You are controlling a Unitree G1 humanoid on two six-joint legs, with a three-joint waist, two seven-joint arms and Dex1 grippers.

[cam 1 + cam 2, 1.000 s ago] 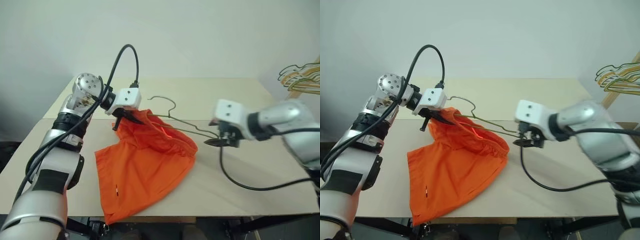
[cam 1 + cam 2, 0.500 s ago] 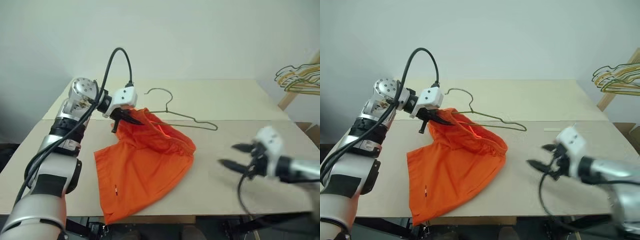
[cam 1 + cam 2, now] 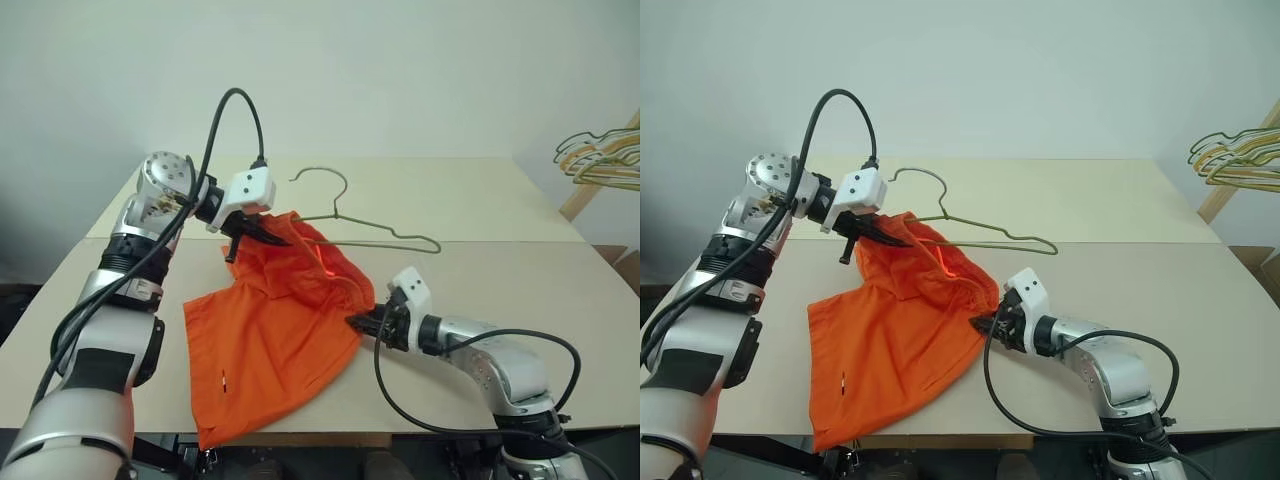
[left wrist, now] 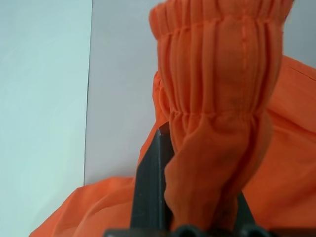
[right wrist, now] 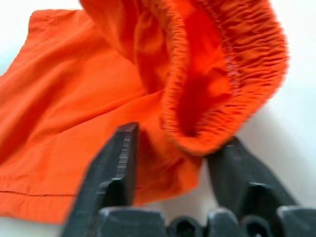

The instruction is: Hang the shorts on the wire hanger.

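Next, my right gripper pinches the shorts (image 3: pixel 270 340) by the waistband's gathered edge (image 3: pixel 366 300), which stands up while the leg lies flat on the tabletop.
The orange shorts (image 3: pixel 270 340) lie spread on the table, their back part lifted. My left gripper (image 3: pixel 256 229) is shut on the gathered waistband (image 4: pixel 217 74), holding it above the table. The olive wire hanger (image 3: pixel 385 234) hangs above the table behind the shorts, hook (image 3: pixel 923 177) toward the back, its left end hidden in the fabric by my left gripper. My right gripper (image 3: pixel 358 322) sits low at the shorts' right side. In the right wrist view its fingers (image 5: pixel 121 158) stand apart, one on each side of a fold of the waistband (image 5: pixel 232 74).
A bunch of yellow, green and white hangers (image 3: pixel 600 155) hangs on a wooden rack at the far right. The beige table (image 3: pixel 500 200) has a seam across its middle. My right arm's black cable (image 3: pixel 440 428) loops near the front edge.
My right gripper let go of the hanger's right end, then swung down and left to the shorts' waistband, with its fingers narrowing. The hanger stayed above the table. My left gripper kept its hold.
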